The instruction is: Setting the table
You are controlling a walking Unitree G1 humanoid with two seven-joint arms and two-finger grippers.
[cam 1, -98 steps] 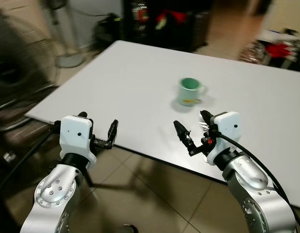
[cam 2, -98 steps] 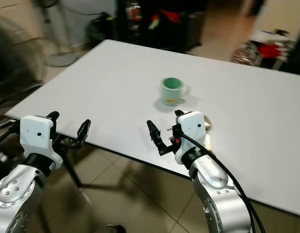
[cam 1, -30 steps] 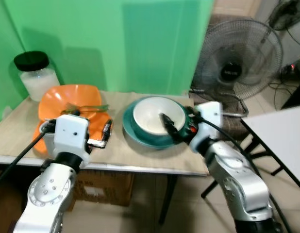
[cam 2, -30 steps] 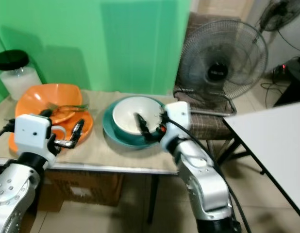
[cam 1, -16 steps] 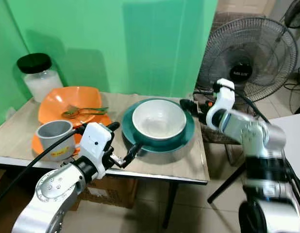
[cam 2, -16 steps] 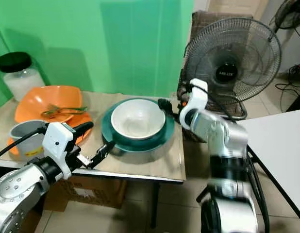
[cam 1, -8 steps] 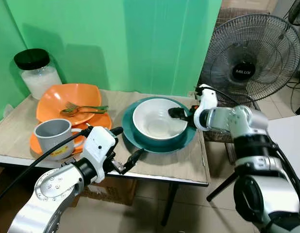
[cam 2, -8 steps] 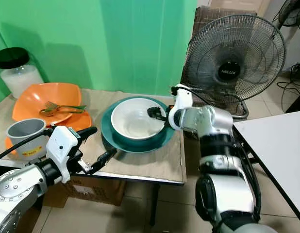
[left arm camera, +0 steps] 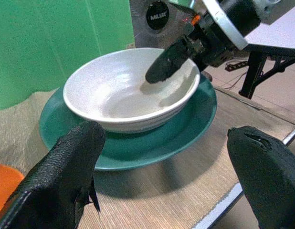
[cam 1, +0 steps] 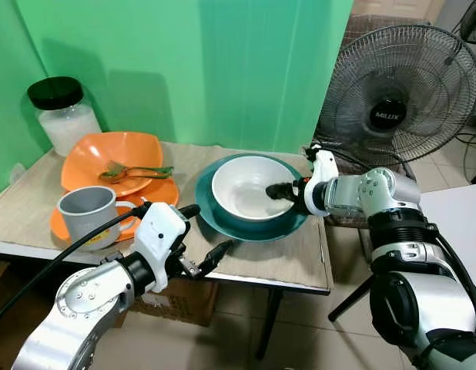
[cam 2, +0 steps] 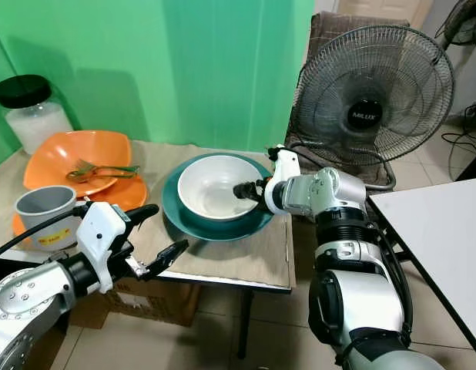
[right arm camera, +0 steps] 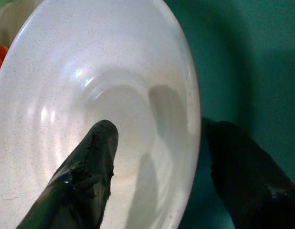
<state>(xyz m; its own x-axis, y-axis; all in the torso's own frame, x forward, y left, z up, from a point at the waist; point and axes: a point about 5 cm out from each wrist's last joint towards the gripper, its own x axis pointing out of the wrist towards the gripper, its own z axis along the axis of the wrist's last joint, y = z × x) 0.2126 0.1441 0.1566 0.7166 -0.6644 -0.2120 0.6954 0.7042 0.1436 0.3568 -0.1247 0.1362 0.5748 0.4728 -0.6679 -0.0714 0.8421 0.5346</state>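
The white bowl is wider than my fingers can span. My right gripper will grab it next by its thin rim [right arm camera: 197, 114].
A white bowl [cam 1: 249, 185] sits in a teal plate [cam 1: 288, 226] on the woven mat of a small side table. My right gripper [cam 1: 278, 193] is open at the bowl's right rim. In the right wrist view one finger [right arm camera: 90, 171] lies inside the bowl [right arm camera: 90, 81] and the other hangs outside over the teal plate [right arm camera: 224, 57], with the rim between them. My left gripper [cam 1: 207, 229] is open and empty, low by the table's front edge, just short of the plate [left arm camera: 185, 129].
An orange bowl [cam 1: 99, 150] holding a fork rests on an orange plate at the left, with a grey mug [cam 1: 85, 212] in front and a black-lidded jar [cam 1: 62, 116] behind. A standing fan [cam 1: 400, 85] is right of the table. A white table corner [cam 1: 465, 212] lies far right.
The view stayed on this side table. In the last half second my right gripper dropped slightly so one finger sits inside the bowl. The left gripper had already swung right from over the orange plate towards the teal plate, and has barely moved since.
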